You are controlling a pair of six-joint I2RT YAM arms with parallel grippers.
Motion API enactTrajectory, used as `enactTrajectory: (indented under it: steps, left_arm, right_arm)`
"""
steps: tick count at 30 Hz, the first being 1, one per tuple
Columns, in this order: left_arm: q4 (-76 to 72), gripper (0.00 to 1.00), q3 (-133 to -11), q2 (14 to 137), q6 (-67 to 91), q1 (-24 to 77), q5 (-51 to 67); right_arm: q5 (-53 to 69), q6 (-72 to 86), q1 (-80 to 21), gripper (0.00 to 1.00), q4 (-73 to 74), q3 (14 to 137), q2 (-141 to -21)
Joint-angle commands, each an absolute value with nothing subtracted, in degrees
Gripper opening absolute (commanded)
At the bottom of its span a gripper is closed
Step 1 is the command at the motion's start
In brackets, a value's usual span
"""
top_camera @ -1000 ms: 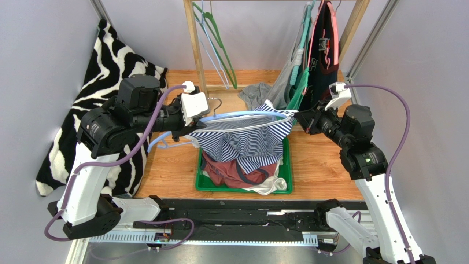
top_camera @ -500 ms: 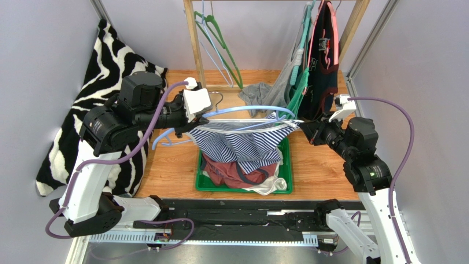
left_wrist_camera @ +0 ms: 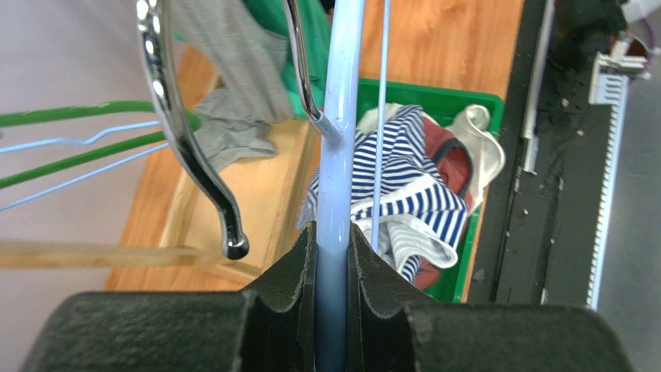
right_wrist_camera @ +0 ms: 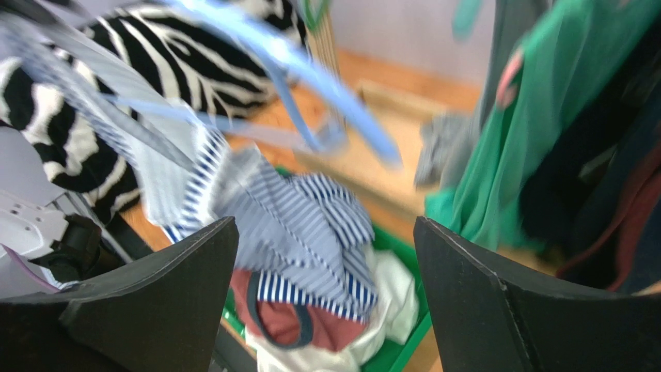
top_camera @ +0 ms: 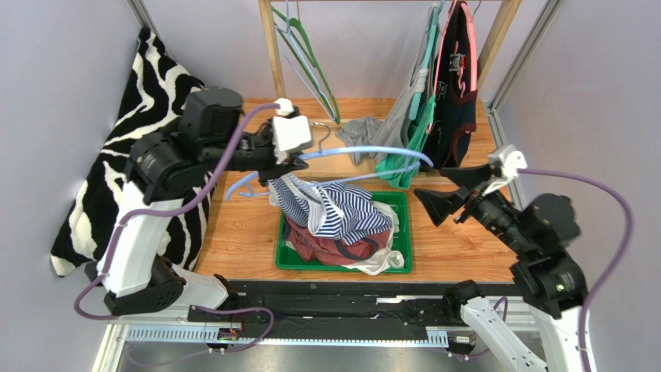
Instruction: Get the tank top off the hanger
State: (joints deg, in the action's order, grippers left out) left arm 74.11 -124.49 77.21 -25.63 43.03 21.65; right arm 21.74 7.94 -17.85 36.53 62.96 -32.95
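My right gripper should next take hold of the light blue hanger's bare end, so the end that holds the strap stays free for taking off the tank top.
My left gripper is shut on the light blue hanger and holds it level above the table. The blue-and-white striped tank top still hangs by a strap from the hanger's left end, close to that gripper. The rest of it slumps onto the clothes in the green bin. The hanger's right arm is bare. Off to the right of the bin, my right gripper is open wide, holding nothing, clear of the cloth.
The bin also holds a red-brown garment and a white one. A wooden rack at the back carries green hangers and dark and teal clothes. A grey garment hangs from the rack, its end lying on the rack's base. A zebra-patterned cushion leans against the left wall.
My right gripper let go of the tank top, opened and drew back to the right. The top's right side slid off the hanger and fell onto the bin. The left gripper lifted the hanger slightly.
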Motion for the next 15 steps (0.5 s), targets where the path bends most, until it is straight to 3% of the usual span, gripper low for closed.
enactTrajectory:
  steps: [1, 6, 15]
  left_arm:
    - [76.11, 0.01, -125.33, 81.20, -27.59, 47.37, 24.08]
    - [78.22, 0.01, -123.22, 81.65, -30.67, 50.71, 25.13]
    - [79.01, 0.00, -124.72, 82.53, -32.96, 51.42, 27.50]
  right_arm:
    - [26.09, 0.89, -18.28, 0.88, 31.73, 71.27, -34.01]
    - [33.90, 0.18, -18.28, 0.86, 31.20, 76.72, -36.73]
    - [47.28, -1.75, -19.42, 0.84, 33.39, 75.32, -40.60]
